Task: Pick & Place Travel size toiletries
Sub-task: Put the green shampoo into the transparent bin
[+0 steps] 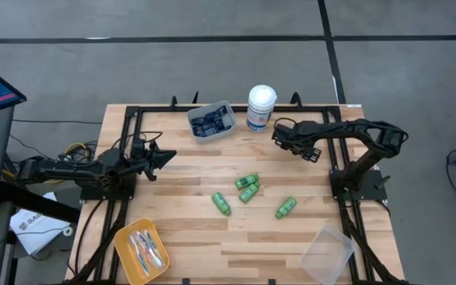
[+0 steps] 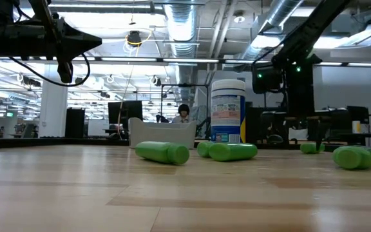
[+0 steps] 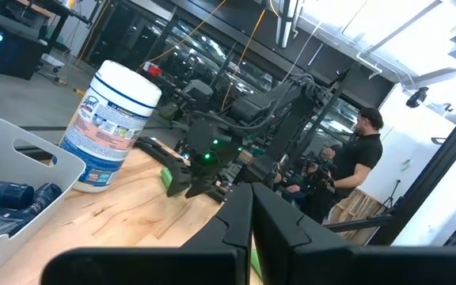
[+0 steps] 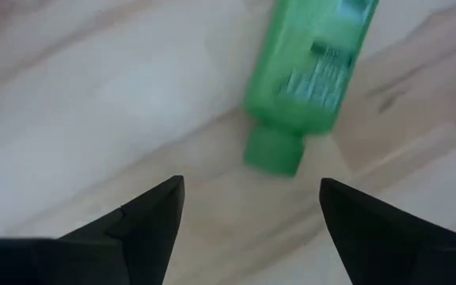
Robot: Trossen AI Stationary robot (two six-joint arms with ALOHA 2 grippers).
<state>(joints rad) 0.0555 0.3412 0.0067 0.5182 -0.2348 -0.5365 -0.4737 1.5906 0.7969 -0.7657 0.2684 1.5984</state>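
It isn't time to close on the green bottle's cap (image 4: pixel 274 150) yet: the fingers of my right gripper stop short of the cap, over wood, so the gripper needs to first move about 3 cm toward the cap and come down about 1 cm.
Several bright green little bottles (image 1: pixel 246 181) (image 2: pixel 163 152) lie on their sides mid-table. Another green bottle (image 4: pixel 311 79) lies just ahead of my right gripper (image 4: pixel 252 202), cap (image 4: pixel 274 150) toward the open fingers, untouched. In the high view my right gripper (image 1: pixel 279 134) hovers by the far edge beside the white canister (image 1: pixel 261 108) and hides this bottle. Dark navy tubes fill a grey bin (image 1: pixel 210 121). Toothbrushes lie in an orange tray (image 1: pixel 141 249). My left gripper (image 1: pixel 165 156) (image 3: pixel 252 202) is shut, held above the table's left side.
The tall white blue-labelled canister (image 2: pixel 228 111) stands at the far edge next to the grey bin (image 3: pixel 22 170). A clear container (image 1: pixel 327 253) sits at the near right corner. Bare wood lies between the bottles and the near edge. A person (image 3: pixel 361 154) stands beyond the table.
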